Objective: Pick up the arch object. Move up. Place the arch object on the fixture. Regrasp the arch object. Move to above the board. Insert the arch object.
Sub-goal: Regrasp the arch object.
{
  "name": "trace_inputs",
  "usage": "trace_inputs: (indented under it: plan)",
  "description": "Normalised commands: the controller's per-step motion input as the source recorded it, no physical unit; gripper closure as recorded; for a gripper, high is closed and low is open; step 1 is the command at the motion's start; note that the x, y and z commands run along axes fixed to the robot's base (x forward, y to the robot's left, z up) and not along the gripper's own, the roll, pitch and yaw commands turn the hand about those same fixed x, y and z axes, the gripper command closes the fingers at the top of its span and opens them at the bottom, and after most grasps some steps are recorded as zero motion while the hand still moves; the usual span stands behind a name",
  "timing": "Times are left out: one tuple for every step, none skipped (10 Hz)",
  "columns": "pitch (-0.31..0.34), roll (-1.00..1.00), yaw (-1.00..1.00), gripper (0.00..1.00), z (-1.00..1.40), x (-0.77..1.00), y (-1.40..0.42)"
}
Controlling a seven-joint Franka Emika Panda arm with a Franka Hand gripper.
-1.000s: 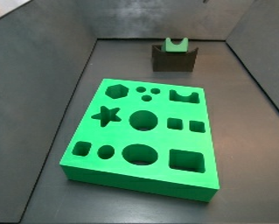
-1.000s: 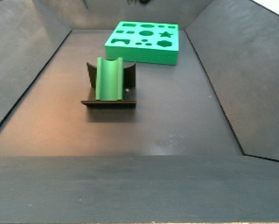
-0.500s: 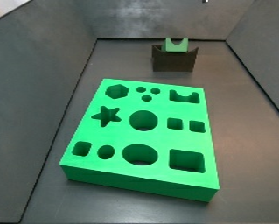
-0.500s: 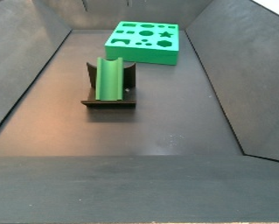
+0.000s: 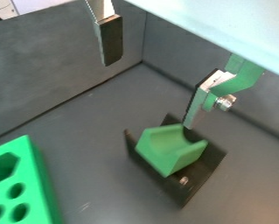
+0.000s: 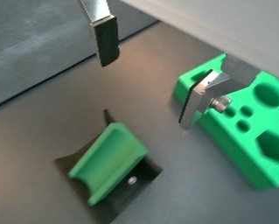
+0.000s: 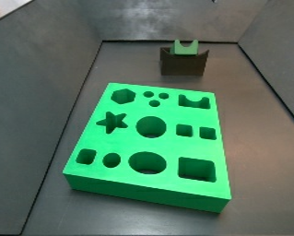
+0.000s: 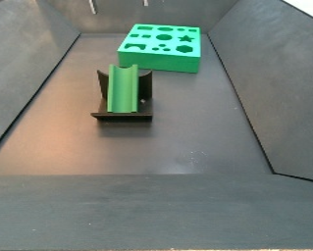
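Observation:
My gripper will next grab the arch object's flat sides on either side of the curved notch [image 7: 178, 48], to insert it in the board's arch-shaped hole.
The arch object [image 7: 185, 45] is a small green block lying in the scooped top of the dark fixture [image 7: 183, 63]; both also show in the other side view, arch object [image 8: 122, 88] on fixture [image 8: 120, 115]. In both wrist views the gripper [image 5: 151, 94] [image 6: 146, 93] hangs above and apart from the arch object [image 5: 170, 149] [image 6: 107, 162] and the fixture [image 5: 198, 178] [image 6: 138, 182]. Its fingers [image 5: 110, 39] [image 6: 105, 39] stand wide apart with nothing between them. The gripper is barely in view at the top edge in both side views. The bright green board [image 7: 124, 138] [image 8: 159, 64] lies on the floor, away from the fixture.
Dark grey walls [image 7: 63, 64] [image 8: 250, 88] enclose the floor on all sides. The board's edge also shows in both wrist views [image 5: 13, 175] [image 6: 253, 122], near the fixture. Bare floor [image 8: 159, 157] lies in front of the fixture.

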Motion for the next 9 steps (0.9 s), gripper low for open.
trace_inputs:
  plan:
    - [-0.037,1.0,0.02,0.0,0.0,-0.03,-0.02]
    - [-0.039,1.0,0.03,0.0,0.01,-0.03,-0.01]
    - [-0.036,1.0,0.03,0.0,0.01,-0.02,-0.02]
    - [-0.032,1.0,0.02,0.0,0.02,-0.01,-0.02]
    - [-0.028,1.0,0.03,0.0,0.0,0.0,-0.02]
    - [-0.023,1.0,0.03,0.0,-0.01,0.02,-0.02]
    - [-0.011,1.0,0.03,0.0,-0.01,0.03,-0.02]
    - [0.002,1.0,0.03,0.0,0.0,0.04,-0.03]
    - [0.028,1.0,0.03,0.0,-0.01,0.05,-0.03]
